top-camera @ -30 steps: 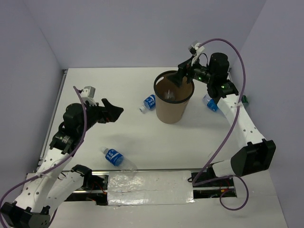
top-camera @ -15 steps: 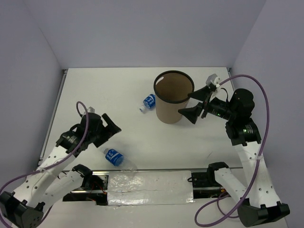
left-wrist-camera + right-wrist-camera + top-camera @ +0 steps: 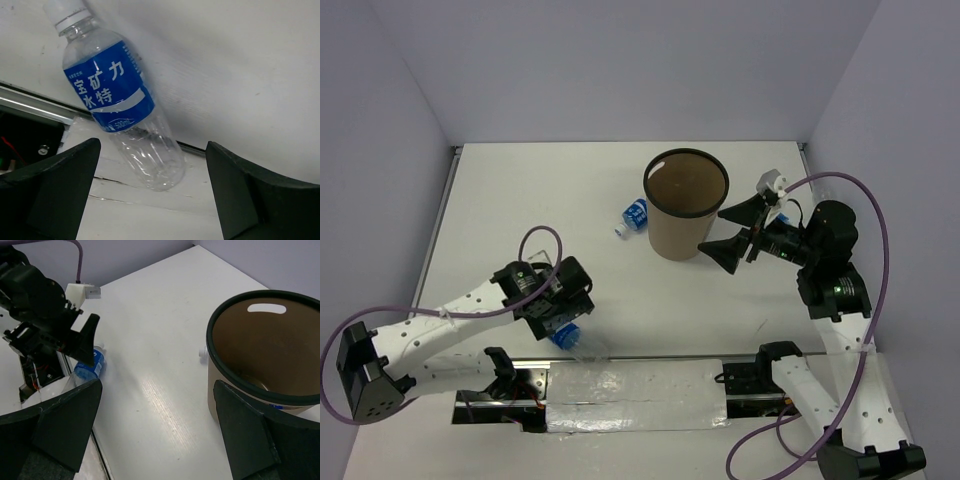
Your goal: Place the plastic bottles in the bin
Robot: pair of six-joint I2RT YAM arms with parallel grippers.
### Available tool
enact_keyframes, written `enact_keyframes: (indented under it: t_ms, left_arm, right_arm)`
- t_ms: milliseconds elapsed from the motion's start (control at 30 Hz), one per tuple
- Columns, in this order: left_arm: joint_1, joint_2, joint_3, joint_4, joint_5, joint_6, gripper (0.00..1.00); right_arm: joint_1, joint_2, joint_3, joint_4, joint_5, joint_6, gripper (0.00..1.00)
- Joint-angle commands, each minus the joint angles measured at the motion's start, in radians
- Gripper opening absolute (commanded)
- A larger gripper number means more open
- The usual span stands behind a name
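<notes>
The robot's left gripper isn't ready to close on the bottle's middle yet and needs to lower its open fingers first: the fingers are above the bottle with wide gaps, so they would miss the bottle if they closed now.
A clear plastic bottle with a blue label and white cap lies at the table's near edge. My left gripper is open just above it, and the bottle's base lies between the open fingers in the left wrist view. A second bottle lies just left of the brown bin. My right gripper is open and empty in the air, right of the bin. The right wrist view shows the bin at the right and the near-edge bottle. A third bottle is only partly in view, behind my right gripper.
A metal rail and a taped white strip run along the near table edge, right beside the near bottle. Grey walls close in the white table at the back and on both sides. The right arm's purple cable loops above it.
My left gripper has moved right and toward the near edge, down over the near-edge bottle. My right gripper has moved from above the bin to the right of it. The bottles on the table have not moved.
</notes>
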Motion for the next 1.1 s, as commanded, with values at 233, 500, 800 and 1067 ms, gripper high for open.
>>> enact_keyframes:
  t_ms: [233, 500, 800, 1067]
  left_arm:
    - [-0.13, 0.126, -0.095, 0.042, 0.016, -0.19, 0.99]
    - [-0.127, 0.121, -0.216, 0.244, 0.019, -0.19, 0.94]
    - [-0.116, 0.192, -0.196, 0.374, 0.036, -0.096, 0.63]
    - [-0.116, 0.136, 0.075, 0.251, -0.171, 0.117, 0.0]
  right_arm:
    - [-0.022, -0.047, -0.008, 0.012, -0.066, 0.007, 1.0]
    - [-0.059, -0.061, -0.008, 0.013, -0.125, 0.018, 1.0]
    - [-0.131, -0.062, -0.011, 0.01, -0.205, 0.034, 1.0]
    - [-0.158, -0.078, -0.01, 0.009, -0.23, 0.03, 1.0]
